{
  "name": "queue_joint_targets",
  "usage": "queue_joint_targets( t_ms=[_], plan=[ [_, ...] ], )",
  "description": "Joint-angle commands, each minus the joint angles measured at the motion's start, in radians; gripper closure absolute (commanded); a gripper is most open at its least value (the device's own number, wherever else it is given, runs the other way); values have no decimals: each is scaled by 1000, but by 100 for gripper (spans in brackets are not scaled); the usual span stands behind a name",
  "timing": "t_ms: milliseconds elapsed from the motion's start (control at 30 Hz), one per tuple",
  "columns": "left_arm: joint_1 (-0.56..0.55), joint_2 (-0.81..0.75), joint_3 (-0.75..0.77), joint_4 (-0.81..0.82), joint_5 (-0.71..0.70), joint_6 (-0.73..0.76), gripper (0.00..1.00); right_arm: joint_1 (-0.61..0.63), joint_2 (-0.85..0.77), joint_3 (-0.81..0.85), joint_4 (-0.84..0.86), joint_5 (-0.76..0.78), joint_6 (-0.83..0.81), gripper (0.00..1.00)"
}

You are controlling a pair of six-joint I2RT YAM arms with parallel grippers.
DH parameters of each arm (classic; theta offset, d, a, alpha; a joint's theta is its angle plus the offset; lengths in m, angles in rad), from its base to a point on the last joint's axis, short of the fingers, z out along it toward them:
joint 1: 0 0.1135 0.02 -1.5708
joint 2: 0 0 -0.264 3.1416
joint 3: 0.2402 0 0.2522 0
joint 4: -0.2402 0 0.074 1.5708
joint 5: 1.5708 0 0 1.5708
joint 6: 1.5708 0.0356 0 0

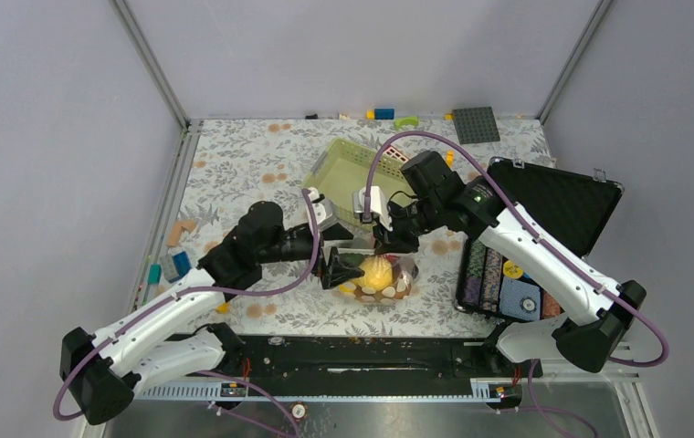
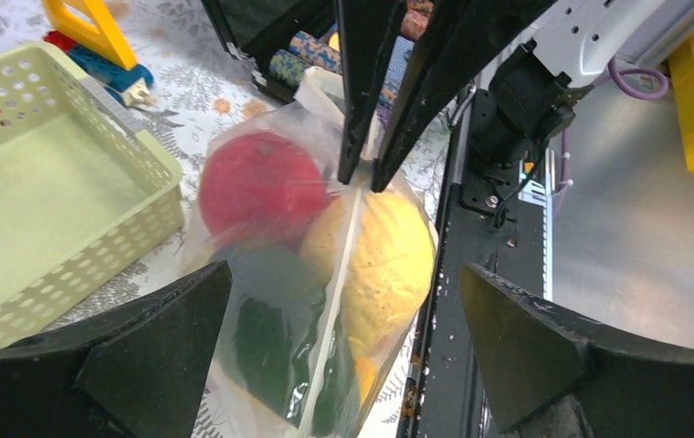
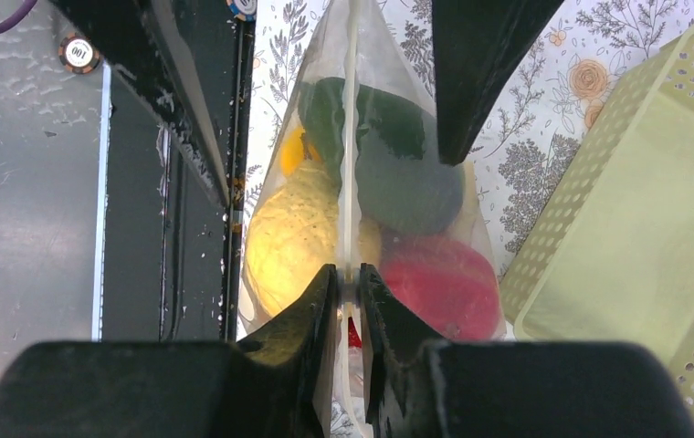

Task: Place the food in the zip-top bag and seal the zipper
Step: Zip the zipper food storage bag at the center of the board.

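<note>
The left gripper pinches the zipper's loose end (image 1: 350,251) (image 2: 328,323) near the dark green fruit next, which leaves my right gripper the rest of the zipper to seal.
The zip-top bag (image 1: 378,276) stands near the table's front edge, holding the food: a red fruit (image 2: 261,187), a yellow one (image 2: 389,255) and a dark green one (image 2: 270,338). The zipper (image 2: 343,265) runs as a pale strip along the top edge. My right gripper (image 3: 350,272) is shut on the zipper strip (image 3: 351,137), above the red (image 3: 444,283) and yellow (image 3: 293,237) fruits. My left gripper (image 2: 345,274) is wide open, one finger on each side of the bag's other end, not touching it. In the top view the left gripper (image 1: 336,270) and right gripper (image 1: 387,245) flank the bag.
The pale green lattice basket (image 1: 348,173) stands just behind the bag and shows in both wrist views (image 2: 51,201) (image 3: 617,237). An open black case (image 1: 544,237) lies to the right. Building blocks (image 1: 174,260) lie at the left and a grey baseplate (image 1: 476,125) at the back.
</note>
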Motion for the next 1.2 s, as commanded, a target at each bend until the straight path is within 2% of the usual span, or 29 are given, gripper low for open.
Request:
queue_joint_targets(
  t_ms=[0, 167, 267, 400, 467, 500, 533, 667, 767, 867, 1067, 1167],
  plan=[
    [-19, 24, 27, 66, 57, -4, 4, 11, -17, 4, 84, -62, 27, 100],
    [-34, 58, 31, 54, 44, 1, 18, 11, -17, -2, 92, -64, 31, 100],
    [-45, 59, 27, 54, 29, -3, 32, 11, -17, -10, 102, -64, 34, 100],
    [-78, 64, 19, 48, -12, 19, 58, 11, -16, -17, 115, -67, 40, 100],
    [-86, 68, 19, 43, -42, 16, 80, 12, -18, -21, 115, -64, 37, 100],
    [-87, 68, 21, 40, -53, 15, 95, 11, -20, -26, 114, -60, 37, 100],
    [-88, 66, 20, 37, -65, 12, 100, 11, -22, -30, 115, -55, 35, 100],
    [-88, 5, -24, 66, -132, -3, 100, 11, -30, -54, 103, -15, 6, 100],
    [-88, -79, -85, 138, -257, -56, 100, 11, -15, -60, 75, 75, 1, 100],
    [-87, -145, -114, 127, -345, -89, 100, 11, 10, -48, 33, 164, -13, 100],
    [-88, -189, -106, 0, -358, -135, 100, 10, 41, -56, -3, 309, -104, 100],
    [-90, -210, -123, -27, -375, -154, 100, 9, 64, -35, -19, 330, -142, 100]
  ],
)
